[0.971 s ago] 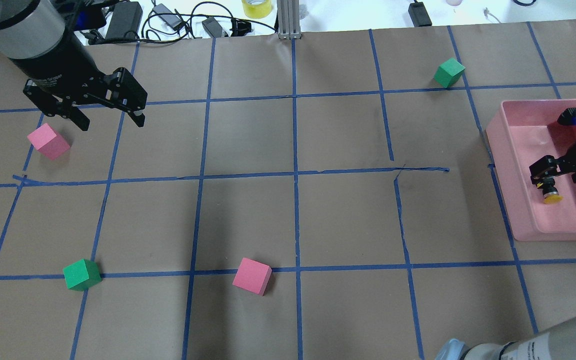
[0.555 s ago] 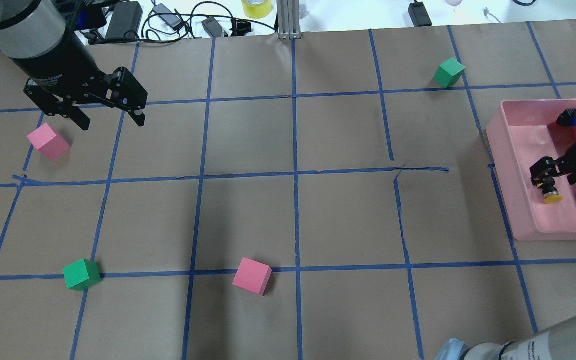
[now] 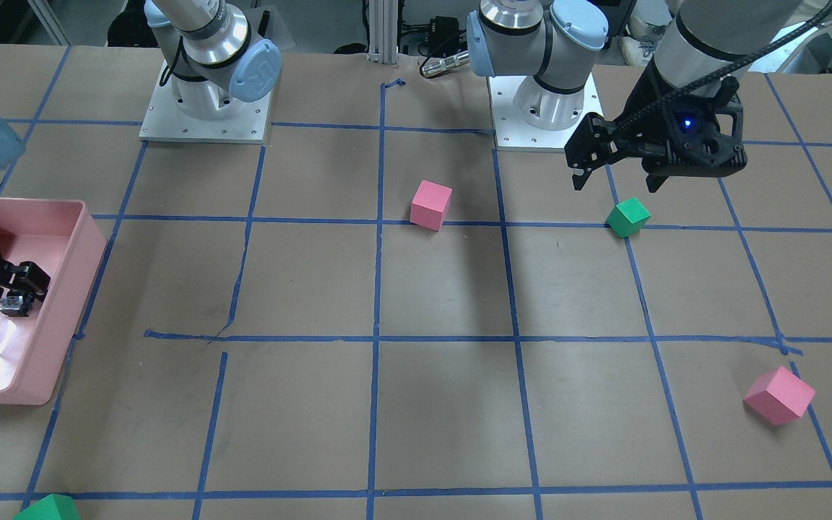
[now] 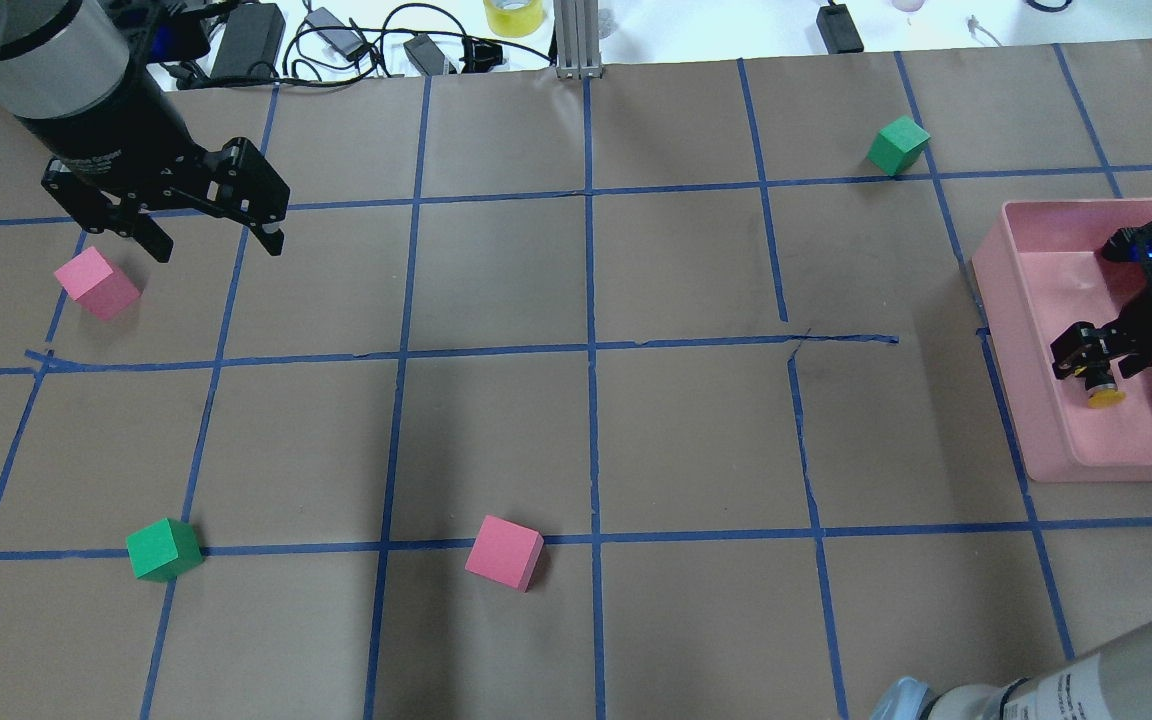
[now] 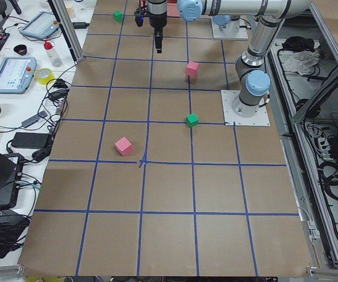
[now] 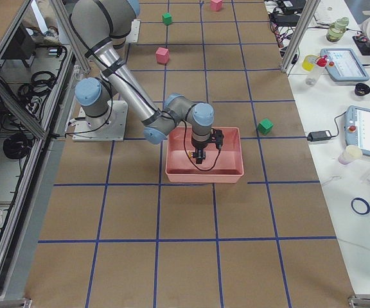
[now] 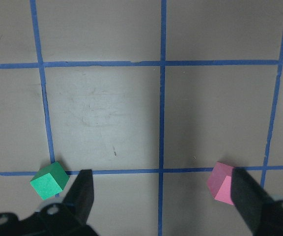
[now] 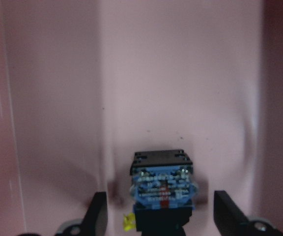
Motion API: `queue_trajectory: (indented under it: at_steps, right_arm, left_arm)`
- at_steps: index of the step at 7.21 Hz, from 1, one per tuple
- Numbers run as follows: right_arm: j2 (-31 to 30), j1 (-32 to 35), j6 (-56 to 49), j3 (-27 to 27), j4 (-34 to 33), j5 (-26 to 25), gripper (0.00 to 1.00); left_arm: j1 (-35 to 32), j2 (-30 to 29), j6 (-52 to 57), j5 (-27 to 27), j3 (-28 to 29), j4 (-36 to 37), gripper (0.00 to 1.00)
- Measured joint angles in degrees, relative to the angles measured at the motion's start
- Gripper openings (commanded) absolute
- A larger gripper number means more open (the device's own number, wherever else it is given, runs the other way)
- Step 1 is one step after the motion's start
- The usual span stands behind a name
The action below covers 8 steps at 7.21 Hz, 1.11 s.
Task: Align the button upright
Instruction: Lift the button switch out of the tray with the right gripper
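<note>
The button needs to be set upright, so my right gripper should next grab its black body below the blue terminal end point(image 3: 16, 303) point(image 8: 163, 216).
The button point(image 4: 1101, 390) lies in the pink bin point(image 4: 996, 290) with its yellow cap toward the robot and its black body behind it. The right wrist view shows its blue and white terminal end point(image 8: 163, 189) facing the camera. My right gripper point(image 4: 1096, 370) is inside the bin, open, with a finger point(image 8: 96, 216) on each side of the button and a gap on both sides. It also shows in the front view point(image 3: 8, 292). My left gripper point(image 4: 206, 235) is open and empty, above the table near a pink cube point(image 4: 96, 282).
A second pink cube point(image 4: 504, 552) and a green cube point(image 4: 164, 548) sit near the front grid line. Another green cube point(image 4: 899, 144) is at the back right. Cables and power bricks point(image 4: 336, 40) lie beyond the table's far edge. The bin walls enclose my right gripper.
My right gripper has lowered slightly within the bin. The button's yellow cap stays in the same spot. My left gripper has not moved.
</note>
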Motion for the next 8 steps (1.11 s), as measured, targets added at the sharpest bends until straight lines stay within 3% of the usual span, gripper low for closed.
queue_trajectory:
  at_steps: [2, 3, 4, 5, 6, 8]
  right_arm:
    - [-0.2, 0.0, 0.0, 0.0, 0.5, 0.0, 0.15]
    - [-0.2, 0.0, 0.1, 0.0, 0.6, 0.0, 0.14]
    - [-0.4, 0.0, 0.3, -0.2, 0.6, 0.0, 0.05]
    - [-1.0, 0.0, 0.8, -1.3, 1.0, 0.0, 0.03]
    - [-2.1, 0.2, 1.9, -4.0, 3.9, 0.5, 0.03]
    - [-4.2, 2.6, 6.3, -14.2, 17.7, 1.9, 0.02]
  left_arm:
    - [0.0, -0.1, 0.0, 0.9, 0.0, -0.2, 1.0]
    - [0.0, -0.2, 0.0, 0.9, -0.1, -0.2, 1.0]
    - [0.0, -0.2, 0.0, 0.9, -0.1, -0.2, 1.0]
    - [0.0, -0.3, 0.0, 0.8, -0.1, -0.1, 1.0]
    - [0.0, -0.3, 0.0, 0.8, -0.1, -0.1, 1.0]
    - [0.0, -0.3, 0.1, 1.0, -0.1, -0.1, 1.0]
